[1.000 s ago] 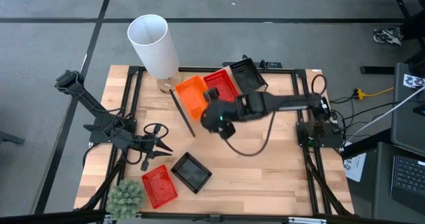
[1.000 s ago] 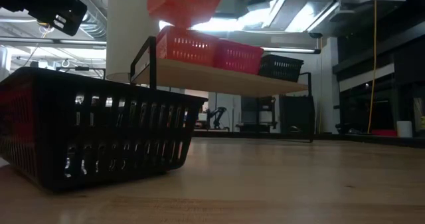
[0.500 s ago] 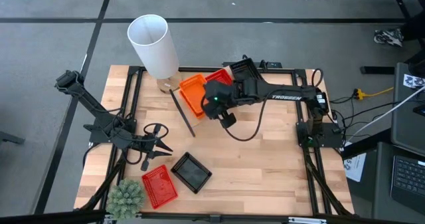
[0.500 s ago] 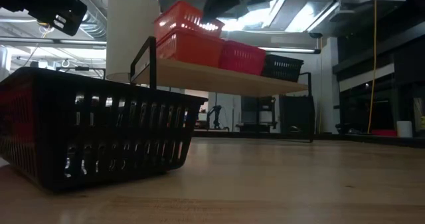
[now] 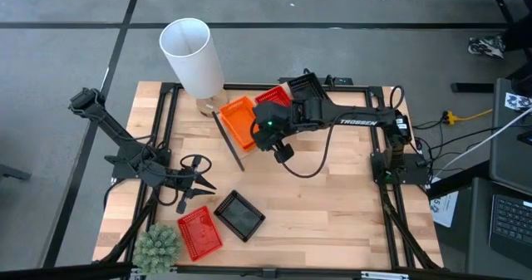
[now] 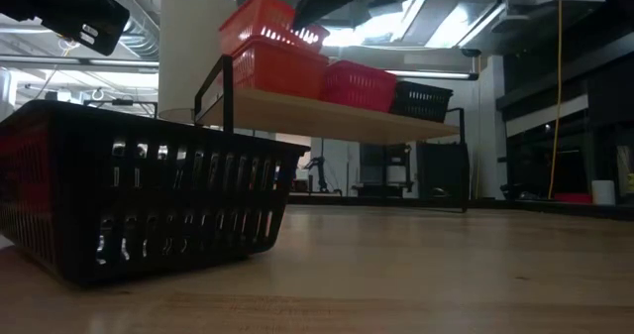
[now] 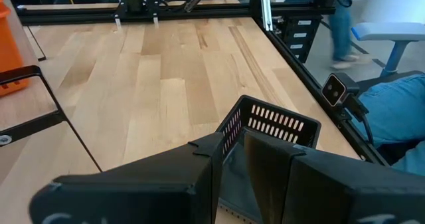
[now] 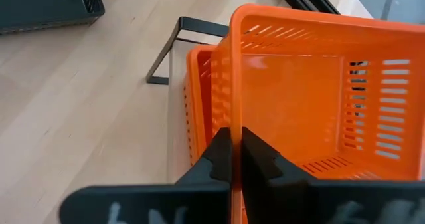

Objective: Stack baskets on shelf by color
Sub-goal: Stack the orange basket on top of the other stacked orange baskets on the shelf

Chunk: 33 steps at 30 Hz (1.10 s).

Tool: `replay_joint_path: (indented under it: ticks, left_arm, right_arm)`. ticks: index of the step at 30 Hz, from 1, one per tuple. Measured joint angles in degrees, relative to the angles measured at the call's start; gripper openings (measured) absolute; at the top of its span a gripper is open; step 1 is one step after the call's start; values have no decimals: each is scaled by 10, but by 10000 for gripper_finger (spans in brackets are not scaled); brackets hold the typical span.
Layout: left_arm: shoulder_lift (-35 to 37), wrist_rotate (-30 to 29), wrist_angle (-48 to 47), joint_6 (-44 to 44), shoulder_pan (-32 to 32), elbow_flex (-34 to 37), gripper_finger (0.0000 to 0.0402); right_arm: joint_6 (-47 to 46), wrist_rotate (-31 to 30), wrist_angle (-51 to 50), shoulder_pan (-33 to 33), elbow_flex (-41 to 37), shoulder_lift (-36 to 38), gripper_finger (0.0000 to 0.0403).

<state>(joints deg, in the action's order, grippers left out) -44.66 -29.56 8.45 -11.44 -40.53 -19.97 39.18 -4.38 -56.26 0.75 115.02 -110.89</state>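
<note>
The upper orange basket's bottom [image 8: 292, 104] sits in the lower orange basket on the shelf [image 8: 199, 98], so my right gripper should open and let the upper basket go.
My right gripper [image 5: 264, 129] is over the shelf's [image 6: 327, 116] left end, shut on an orange basket [image 8: 299, 84]. That basket sits tilted in a second orange basket [image 6: 277, 66] on the shelf. A red basket [image 6: 357, 84] and a black basket [image 6: 421, 99] stand beside it on the board. A loose black basket [image 5: 239, 213] and a loose red basket [image 5: 199, 233] lie near the table's near edge. My left gripper [image 5: 199, 179] waits at the table's left side, open, with the loose black basket [image 7: 272, 127] just ahead of it. My right gripper pinches one short end wall of the upper orange basket at its rim [image 8: 232, 121], one finger inside the basket and one outside. The fingers come from above, slanting. The basket is tilted, and its underside rests in the lower orange basket [image 8: 196, 104] on the shelf.
A tall white cylinder [image 5: 193, 57] stands at the table's far left, close behind the shelf. A green spiky plant [image 5: 158, 245] sits at the near left corner. Bare wood [image 5: 324, 205] spreads across the table's middle and right. Black frame rails run along the table's sides.
My right gripper lowered the orange basket from just above onto the orange basket on the shelf. In the last half second the held basket shifted slightly left and tipped. The left arm kept still.
</note>
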Motion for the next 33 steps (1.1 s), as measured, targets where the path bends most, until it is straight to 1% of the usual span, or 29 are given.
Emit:
replay_joint_path:
  ticks: [7,14,24,33]
  left_arm:
    - [0,0,0,-2,0,0,57]
    - [0,0,0,-2,0,0,57]
    - [0,0,0,-2,0,0,57]
    - [0,0,0,-2,0,0,57]
  right_arm:
    - [-3,-3,-3,0,0,0,4]
    - [-30,-5,-3,0,0,0,7]
    - [-29,-5,-2,0,-1,0,71]
    - [-30,-4,19,-7,5,0,97]
